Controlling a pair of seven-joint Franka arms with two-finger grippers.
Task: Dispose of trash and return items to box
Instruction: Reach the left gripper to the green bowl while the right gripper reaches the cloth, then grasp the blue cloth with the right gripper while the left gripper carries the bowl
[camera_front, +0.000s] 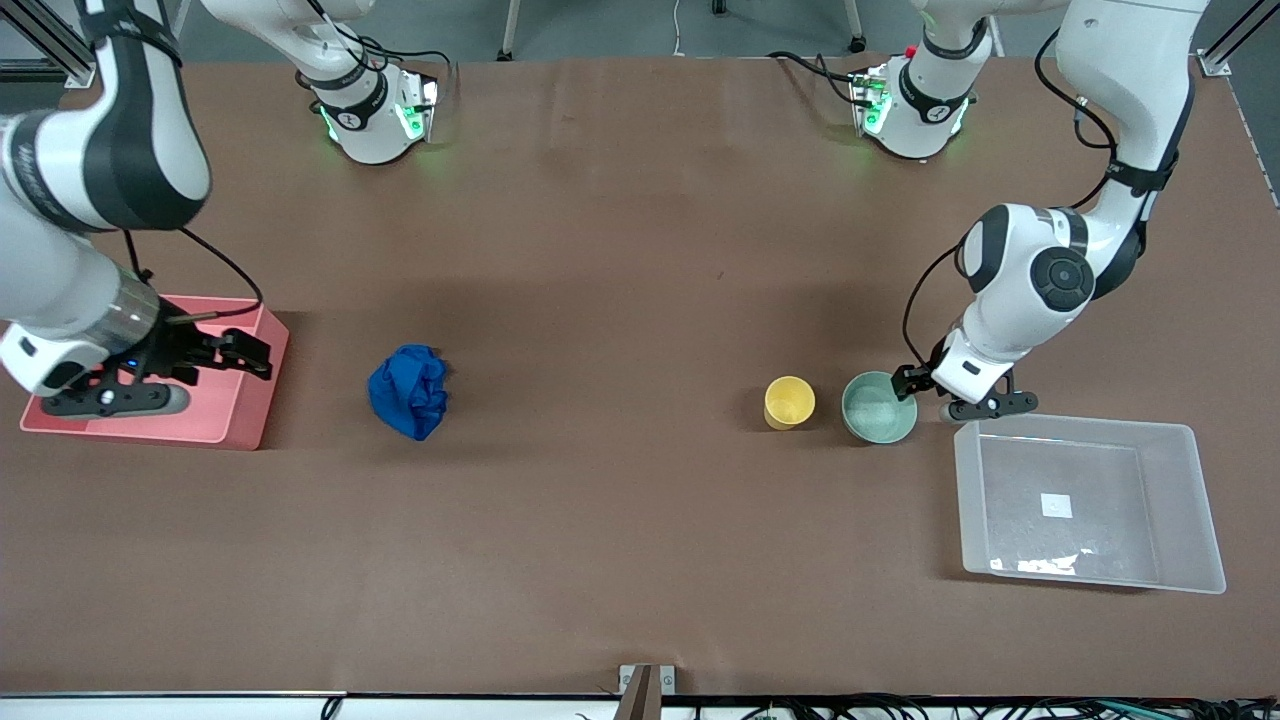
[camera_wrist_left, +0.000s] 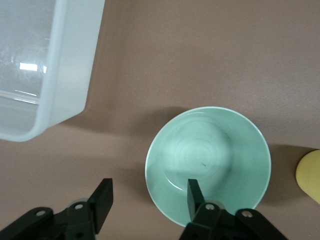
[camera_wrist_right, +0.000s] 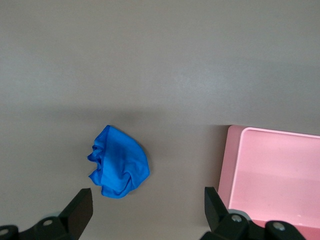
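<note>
I need to grab the blue wad by its crumpled cloth body (camera_front: 408, 390) with my right gripper next. Then the trash can go in the pink bin (camera_front: 228, 396).
The deep blue cloth (camera_front: 410, 390) lies on the table between the pink bin and the cup; it also shows in the right wrist view (camera_wrist_right: 120, 167). The yellow cup (camera_front: 789, 401) (camera_wrist_left: 311, 175) stands beside the mint-green bowl (camera_front: 879, 407) (camera_wrist_left: 207, 165). The clear plastic box (camera_front: 1075, 424) (camera_wrist_left: 65, 75) sits toward the left arm's end, empty except for its white label. My left gripper (camera_front: 912, 383) (camera_wrist_left: 148, 197) is open and low at the bowl, one finger inside the rim and one outside. My right gripper (camera_front: 250, 357) (camera_wrist_right: 147, 207) is open and empty over the pink bin's edge.
The pink bin (camera_front: 235, 420) (camera_wrist_right: 280, 170) sits at the right arm's end of the table and looks empty. Both arm bases stand along the table edge farthest from the front camera. The brown tabletop between the cloth and the cup is bare.
</note>
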